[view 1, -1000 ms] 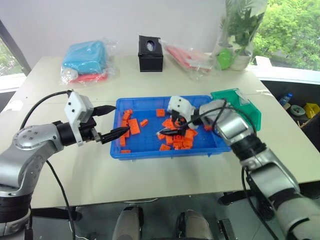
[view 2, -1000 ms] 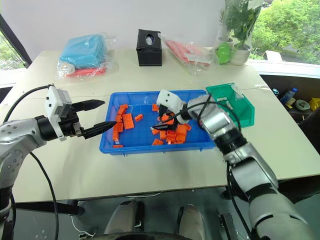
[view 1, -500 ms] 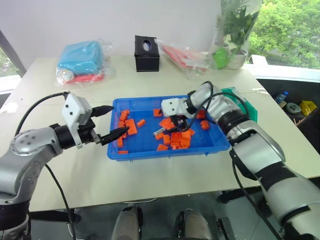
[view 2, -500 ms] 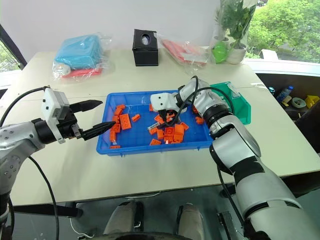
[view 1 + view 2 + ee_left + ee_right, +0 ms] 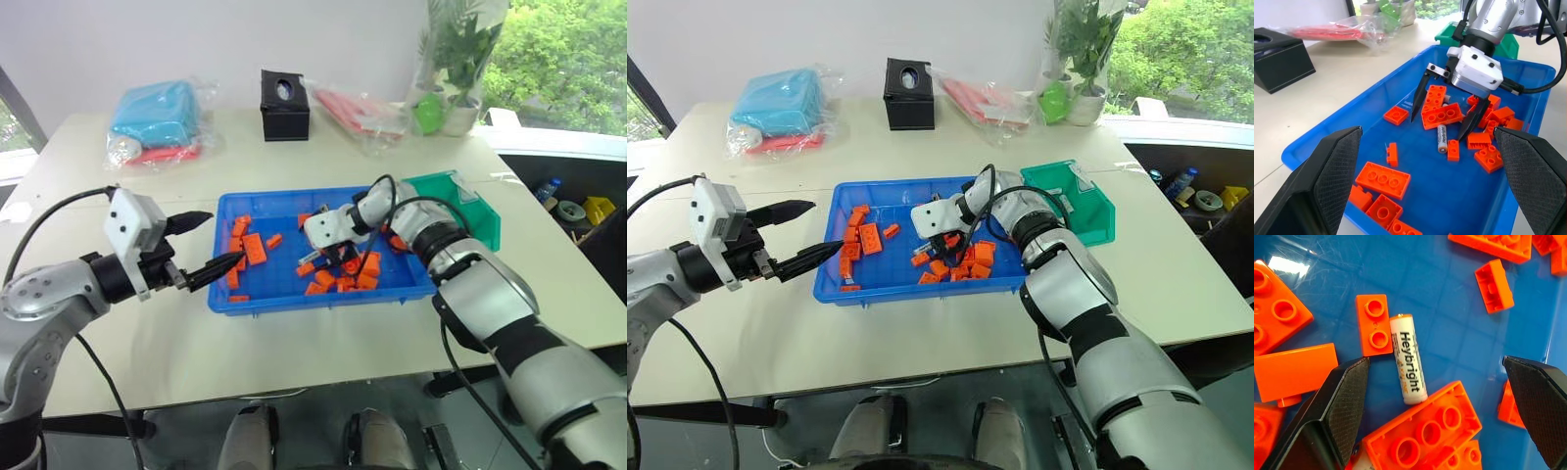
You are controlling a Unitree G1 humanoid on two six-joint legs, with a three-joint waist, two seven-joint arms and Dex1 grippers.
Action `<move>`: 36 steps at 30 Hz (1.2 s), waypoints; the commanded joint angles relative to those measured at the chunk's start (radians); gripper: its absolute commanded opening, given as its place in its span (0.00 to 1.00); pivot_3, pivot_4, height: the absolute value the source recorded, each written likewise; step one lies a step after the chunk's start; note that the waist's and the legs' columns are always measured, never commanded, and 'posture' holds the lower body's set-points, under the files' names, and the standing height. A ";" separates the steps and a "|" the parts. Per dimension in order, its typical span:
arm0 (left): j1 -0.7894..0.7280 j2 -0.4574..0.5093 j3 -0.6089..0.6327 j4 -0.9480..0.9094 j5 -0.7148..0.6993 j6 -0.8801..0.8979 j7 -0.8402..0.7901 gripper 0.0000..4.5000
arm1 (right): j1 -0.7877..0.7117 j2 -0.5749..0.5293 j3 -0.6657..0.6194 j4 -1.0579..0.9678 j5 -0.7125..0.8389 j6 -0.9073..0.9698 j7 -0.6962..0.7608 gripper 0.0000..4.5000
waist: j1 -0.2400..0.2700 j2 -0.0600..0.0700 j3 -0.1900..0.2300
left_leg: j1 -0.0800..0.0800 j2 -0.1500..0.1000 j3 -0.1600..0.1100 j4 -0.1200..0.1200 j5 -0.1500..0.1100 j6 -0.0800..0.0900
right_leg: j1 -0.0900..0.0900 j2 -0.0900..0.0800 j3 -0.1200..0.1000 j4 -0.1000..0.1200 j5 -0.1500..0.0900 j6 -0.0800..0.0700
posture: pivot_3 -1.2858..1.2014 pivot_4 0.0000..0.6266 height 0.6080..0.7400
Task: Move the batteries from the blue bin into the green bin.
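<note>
My right gripper has its fingers on either side of the pale battery, but still above the bottom of the blue bin, so it should go a little lower before it closes. Closing now would be too early to catch the pale battery.
One of the batteries (image 5: 1408, 359), a pale cylinder with dark lettering, lies flat on the floor of the blue bin (image 5: 284, 296) among orange bricks. It also shows in the left wrist view as a small battery (image 5: 1442, 138). My right gripper (image 5: 1438, 129) points down into the bin, open, with one finger on each side of the battery and touching neither end. My left gripper (image 5: 225, 238) hovers open at the bin's left rim, holding nothing. The green bin (image 5: 472, 211) stands against the blue bin's right end.
Several orange bricks (image 5: 255, 249) are scattered across the blue bin, packed thickest around the right gripper. A black tissue box (image 5: 284, 91), a light-blue bagged bundle (image 5: 157, 111), a red bagged bundle (image 5: 358, 108) and a potted plant (image 5: 451, 110) stand along the table's back.
My right gripper rolled its wrist, sank toward the bin floor and shifted left, so its open fingers now straddle the battery. The left gripper stayed at the bin's left rim.
</note>
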State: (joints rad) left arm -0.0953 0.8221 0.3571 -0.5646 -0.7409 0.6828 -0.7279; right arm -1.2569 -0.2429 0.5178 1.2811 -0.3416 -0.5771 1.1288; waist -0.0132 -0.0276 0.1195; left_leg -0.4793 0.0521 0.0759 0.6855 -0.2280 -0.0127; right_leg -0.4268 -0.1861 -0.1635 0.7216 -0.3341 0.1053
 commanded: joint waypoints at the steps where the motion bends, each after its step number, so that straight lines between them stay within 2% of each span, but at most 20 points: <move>1: -0.023 0.016 0.018 -0.022 -0.013 -0.007 -0.002 1.00 | -0.010 0.015 -0.019 0.013 -0.011 0.000 0.041 0.94 | 0.000 -0.001 0.000 | 0.000 0.000 0.000 0.000 0.000 0.000 | 0.000 0.000 0.000 0.000 0.000 0.000 | 0.52 0.24 0.17; 3: -0.028 0.018 0.014 -0.016 -0.011 -0.009 -0.005 1.00 | -0.004 0.018 -0.032 0.015 -0.006 0.012 0.069 0.81 | 0.000 -0.001 -0.001 | 0.000 0.000 0.000 0.000 0.000 0.000 | 0.000 0.000 0.000 0.000 0.000 0.000 | 0.52 0.24 0.17; 10: -0.041 0.017 -0.002 0.003 -0.002 -0.016 -0.027 1.00 | 0.015 0.022 -0.079 -0.002 0.027 0.044 0.151 0.02 | -0.001 -0.001 -0.001 | 0.000 0.000 0.000 0.000 0.001 0.001 | 0.000 0.000 0.000 0.001 0.000 0.000 | 0.52 0.24 0.17; 17: -0.066 0.024 -0.041 0.041 0.005 -0.022 -0.080 1.00 | 0.045 0.020 -0.202 -0.113 0.157 0.163 0.262 0.00 | -0.001 -0.002 -0.001 | 0.000 0.000 0.000 0.000 0.002 0.001 | 0.000 0.000 0.000 0.003 0.000 0.000 | 0.52 0.24 0.17; 19: -0.071 0.027 -0.054 0.045 -0.006 -0.013 -0.105 1.00 | 0.067 0.012 -0.249 -0.215 0.214 0.261 0.268 0.00 | -0.001 -0.002 -0.001 | 0.000 0.000 0.000 0.000 0.002 0.001 | 0.000 0.000 0.000 0.003 0.000 0.000 | 0.52 0.24 0.17; 22: -0.071 0.034 -0.072 0.047 -0.011 -0.010 -0.139 1.00 | 0.128 -0.017 -0.338 -0.493 0.315 0.555 0.224 0.00 | 0.000 -0.002 -0.001 | 0.000 0.001 0.000 0.001 0.002 0.001 | 0.000 0.000 0.000 0.003 0.001 0.000 | 0.52 0.24 0.17; 25: -0.075 0.028 -0.092 0.051 -0.008 -0.014 -0.153 1.00 | 0.218 -0.075 -0.463 -0.829 0.402 0.897 0.085 0.00 | 0.008 -0.002 -0.002 | 0.000 0.001 -0.001 0.001 0.002 0.001 | 0.001 0.000 0.000 0.000 0.001 0.000 | 0.52 0.24 0.17; 28: -0.080 0.022 -0.104 0.057 -0.007 -0.017 -0.158 1.00 | 0.274 -0.117 -0.553 -1.019 0.437 1.111 -0.066 0.00 | 0.015 -0.003 -0.002 | 0.000 0.001 -0.001 0.001 0.001 -0.001 | 0.002 -0.001 0.000 -0.002 0.001 -0.001 | 0.52 0.24 0.17; 30: -0.086 0.016 -0.114 0.062 -0.007 -0.018 -0.161 1.00 | 0.310 -0.163 -0.619 -1.084 0.432 1.209 -0.177 0.00 | 0.018 -0.003 -0.002 | 0.001 0.001 0.000 0.000 0.001 -0.001 | 0.002 -0.001 0.000 -0.003 0.001 -0.002 | 0.52 0.24 0.17; 32: -0.099 0.006 -0.138 0.070 -0.003 -0.022 -0.170 1.00 | 0.396 -0.255 -0.715 -1.113 0.392 1.281 -0.304 0.00 | 0.028 -0.004 -0.003 | 0.001 0.001 0.000 0.000 0.000 -0.001 | 0.002 -0.001 0.000 -0.003 0.001 -0.002 | 0.52 0.24 0.17; 36: -0.127 -0.002 -0.166 0.087 0.006 -0.029 -0.184 1.00 | 0.502 -0.355 -0.756 -1.124 0.383 1.311 -0.407 0.00 | 0.047 -0.004 -0.003 | 0.001 -0.001 0.002 0.001 0.000 -0.001 | 0.003 -0.001 0.000 -0.006 0.001 -0.002 | 0.52 0.24 0.17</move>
State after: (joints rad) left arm -0.1874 0.8223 0.2002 -0.4672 -0.7348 0.6796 -0.9027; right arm -0.7411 -0.5828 -0.2202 0.1913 0.0341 0.7364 0.7590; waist 0.0341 -0.0312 0.1168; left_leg -0.4784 0.0517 0.0785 0.6868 -0.2275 -0.0136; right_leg -0.4234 -0.1874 -0.1634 0.7158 -0.3326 0.1028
